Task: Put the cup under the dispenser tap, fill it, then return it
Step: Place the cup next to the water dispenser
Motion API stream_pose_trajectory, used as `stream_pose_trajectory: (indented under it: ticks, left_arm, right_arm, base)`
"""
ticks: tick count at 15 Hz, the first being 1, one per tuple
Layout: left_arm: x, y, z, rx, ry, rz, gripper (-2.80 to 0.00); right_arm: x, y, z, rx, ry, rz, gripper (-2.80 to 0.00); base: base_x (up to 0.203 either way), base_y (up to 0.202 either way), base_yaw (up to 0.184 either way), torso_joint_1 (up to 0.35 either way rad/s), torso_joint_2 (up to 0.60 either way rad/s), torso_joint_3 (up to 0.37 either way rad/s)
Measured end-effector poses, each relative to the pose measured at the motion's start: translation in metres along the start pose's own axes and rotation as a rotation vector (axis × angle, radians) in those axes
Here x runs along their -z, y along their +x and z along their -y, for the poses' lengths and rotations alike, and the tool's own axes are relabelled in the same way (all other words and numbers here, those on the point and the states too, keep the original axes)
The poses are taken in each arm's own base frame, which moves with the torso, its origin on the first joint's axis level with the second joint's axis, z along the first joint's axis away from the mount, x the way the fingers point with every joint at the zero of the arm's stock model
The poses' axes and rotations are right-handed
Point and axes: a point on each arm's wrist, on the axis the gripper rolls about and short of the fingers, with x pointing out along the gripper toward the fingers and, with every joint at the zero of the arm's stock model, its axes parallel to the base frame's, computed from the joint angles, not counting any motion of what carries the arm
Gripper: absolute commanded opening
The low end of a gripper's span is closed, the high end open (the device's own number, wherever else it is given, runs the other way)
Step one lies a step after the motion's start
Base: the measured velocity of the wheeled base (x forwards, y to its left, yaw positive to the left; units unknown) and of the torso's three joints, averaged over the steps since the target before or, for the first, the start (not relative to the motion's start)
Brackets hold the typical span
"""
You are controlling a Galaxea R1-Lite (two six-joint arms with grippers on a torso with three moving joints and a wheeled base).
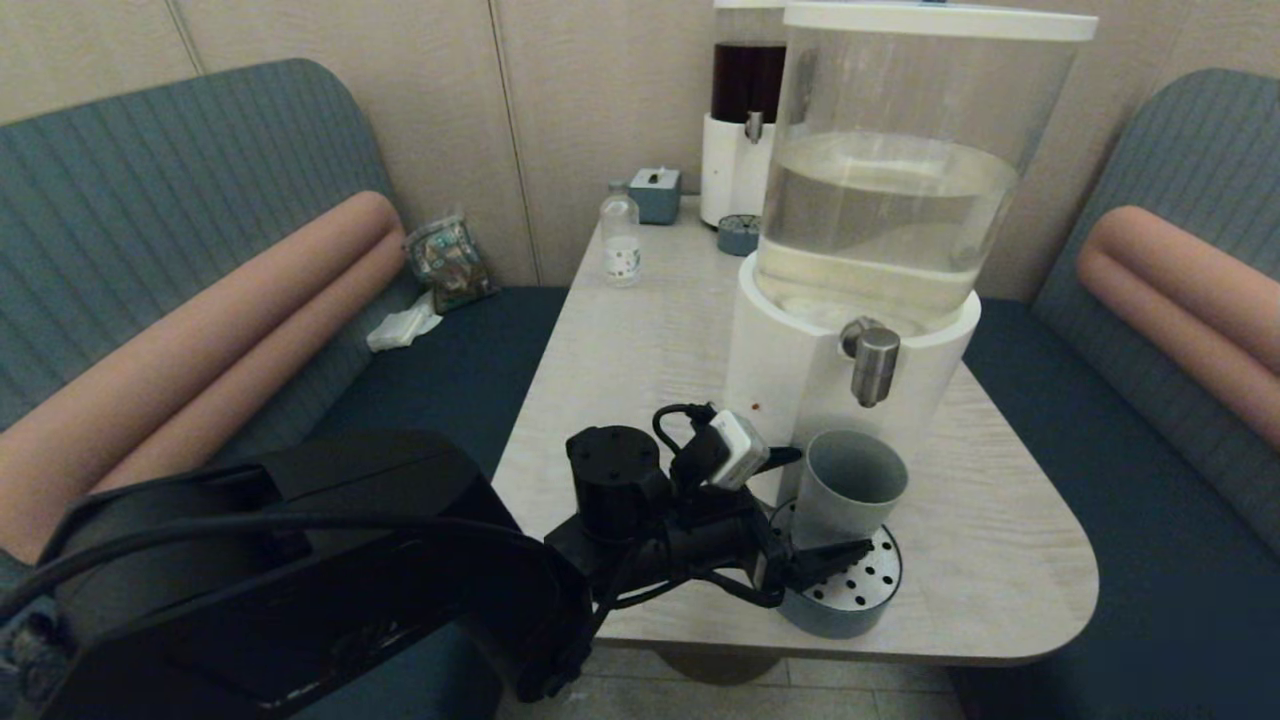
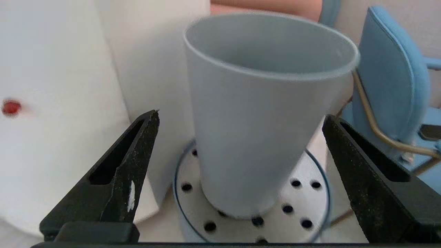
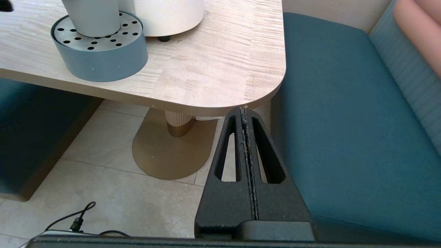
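Observation:
The fingers of my left gripper reach only partway along the grey-green cup's side. I need to move them farther forward before I close them on the cup.
The grey-green cup stands on the round perforated drip tray, directly below the brushed-steel tap of the big clear-liquid dispenser. I see no liquid inside the cup. My left gripper is open, one finger on each side of the cup, with a gap showing in its wrist view only between the left fingertip and the cup wall. My right gripper is shut on nothing, parked low beside the table's near right corner, from where the cup and tray also show.
A dark-liquid dispenser with a small tray stands at the table's back. A clear bottle and a grey box are beside it. Benches flank the table.

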Motion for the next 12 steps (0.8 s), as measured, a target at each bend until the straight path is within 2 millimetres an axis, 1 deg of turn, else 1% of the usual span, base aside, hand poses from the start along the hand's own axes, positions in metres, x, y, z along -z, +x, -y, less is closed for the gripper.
stream_pose_trajectory:
  ticks: [5, 12]
  left_arm:
    - [0.003, 0.015, -0.003, -0.020, 0.013, 0.029, 0.00]
    - [0.008, 0.036, 0.000, -0.026, 0.008, 0.069, 0.00]
  right_arm:
    - [0.000, 0.000, 0.000, 0.000, 0.000, 0.000, -2.80]
    - [0.000, 0.000, 0.000, 0.000, 0.000, 0.000, -2.80]
  base:
    - [0.000, 0.000, 0.000, 0.000, 0.00, 0.000]
    - [0.000, 0.000, 0.000, 0.000, 0.00, 0.000]
